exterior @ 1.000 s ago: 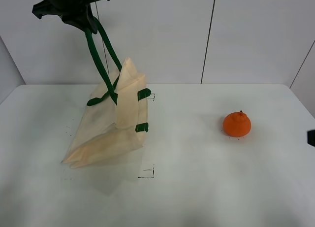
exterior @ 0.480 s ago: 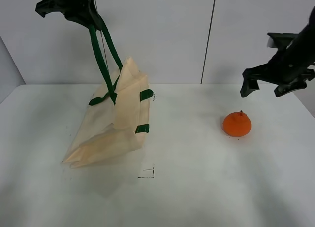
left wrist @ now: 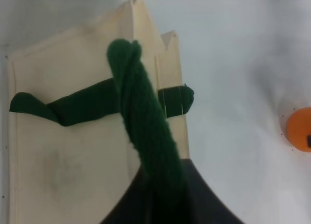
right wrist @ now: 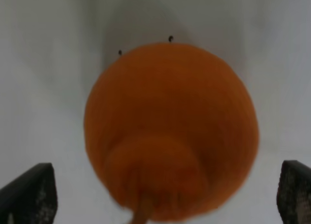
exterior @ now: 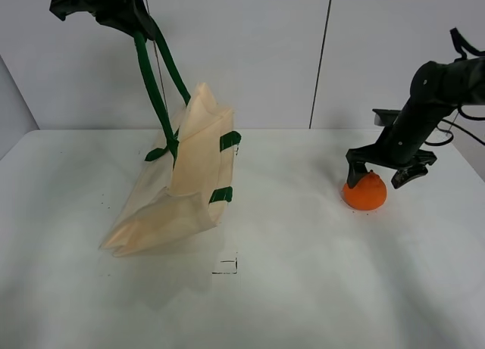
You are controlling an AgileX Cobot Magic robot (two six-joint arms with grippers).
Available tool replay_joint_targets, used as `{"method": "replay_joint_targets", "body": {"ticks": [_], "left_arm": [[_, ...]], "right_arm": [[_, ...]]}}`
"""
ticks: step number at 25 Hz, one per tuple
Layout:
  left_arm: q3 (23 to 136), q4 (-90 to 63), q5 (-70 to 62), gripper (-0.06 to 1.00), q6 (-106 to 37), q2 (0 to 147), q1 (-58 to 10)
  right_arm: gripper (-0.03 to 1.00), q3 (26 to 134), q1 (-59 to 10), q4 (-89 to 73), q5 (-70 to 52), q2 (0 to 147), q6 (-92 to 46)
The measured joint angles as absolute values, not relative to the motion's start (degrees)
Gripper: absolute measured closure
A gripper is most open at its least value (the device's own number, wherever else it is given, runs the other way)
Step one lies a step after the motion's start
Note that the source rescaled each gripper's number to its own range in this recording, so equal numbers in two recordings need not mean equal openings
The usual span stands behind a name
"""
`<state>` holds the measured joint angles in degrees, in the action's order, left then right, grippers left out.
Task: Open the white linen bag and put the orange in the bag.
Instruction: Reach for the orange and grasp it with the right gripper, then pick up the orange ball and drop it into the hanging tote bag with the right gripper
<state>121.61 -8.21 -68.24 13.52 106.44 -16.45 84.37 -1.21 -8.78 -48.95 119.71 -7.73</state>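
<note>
The right gripper takes the orange (right wrist: 170,131) by its round sides at the widest part next, as it slopes in toward its stem on top (right wrist: 144,209).
The beige linen bag (exterior: 182,179) hangs tilted from its dark green handles (exterior: 155,84), its bottom resting on the table at the left. My left gripper (exterior: 125,12) is shut on the handles high at the top left; the left wrist view shows the bag (left wrist: 73,151) and the handle (left wrist: 146,131) running into the jaws. The orange (exterior: 364,191) sits on the table at the right. My right gripper (exterior: 381,169) is open just above it, one finger on each side. The right wrist view shows the orange (right wrist: 170,131) close, between the fingertips (right wrist: 29,192).
The white table (exterior: 303,273) spreads around both things. A small black square mark (exterior: 226,266) lies in front of the bag. A grey wall with a dark vertical seam (exterior: 322,57) stands behind the table.
My right arm has come in from the right and dropped down over the orange. My left gripper has lifted the handles slightly, and the bag stands a little more upright.
</note>
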Motion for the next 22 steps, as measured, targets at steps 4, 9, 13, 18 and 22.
{"method": "replay_joint_targets", "body": {"ticks": [4, 9, 13, 18, 22], "left_arm": [[121.61, -8.21, -68.24, 0.94, 13.46, 106.44, -16.45], [121.61, -8.21, -68.24, 0.94, 13.25, 106.44, -16.45], [121.61, -8.21, -68.24, 0.94, 13.25, 106.44, -16.45], [121.61, -8.39, -68.24, 0.94, 13.25, 106.20, -16.45], [121.61, -8.20, -68.24, 0.94, 13.25, 105.09, -16.45]], "right_arm": [[0.09, 84.37, -1.21, -8.85, -47.70, 122.19, -7.84], [0.92, 84.67, -1.21, -8.37, -46.75, 122.24, -7.84], [0.95, 86.24, -1.21, -9.88, -49.17, 121.00, -8.23], [0.95, 94.57, -1.21, -19.51, -58.21, 116.75, -10.77], [0.95, 104.19, -2.01, -30.64, -63.27, 114.08, -11.08]]}}
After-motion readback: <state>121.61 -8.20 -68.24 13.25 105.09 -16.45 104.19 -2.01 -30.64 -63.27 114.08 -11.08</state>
